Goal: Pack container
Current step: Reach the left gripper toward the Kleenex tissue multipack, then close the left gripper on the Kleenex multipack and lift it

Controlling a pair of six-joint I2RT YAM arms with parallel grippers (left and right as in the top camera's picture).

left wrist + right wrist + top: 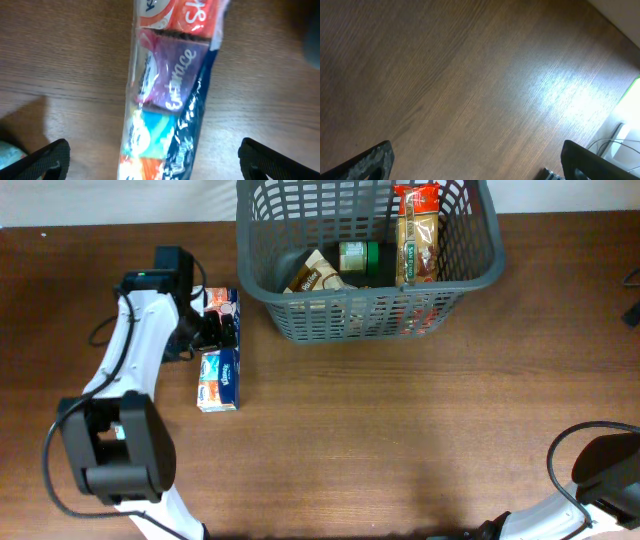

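The tissue multipack point(220, 350) point(165, 105) is well below the spread fingers of my left gripper, so my left gripper needs to come down before it closes on the pack.
The container point(468, 280) is a large dark grey slotted basket at the table's back centre. Inside lie a brown packet point(315, 275), a green-lidded jar point(357, 256) and a long orange biscuit pack point(417, 235). A long tissue multipack point(220, 350) with blue, orange and purple sections lies on the wood left of the basket. My left gripper point(205, 330) is open over its far half; in the left wrist view the pack point(167, 95) runs between the two spread fingers point(155, 162). My right gripper point(477, 160) is open and empty over bare wood.
The right arm's base point(605, 470) sits at the table's front right corner. Cables and a white surface point(620, 140) show at the right edge of the right wrist view. A dark object point(632, 310) lies at the right table edge.
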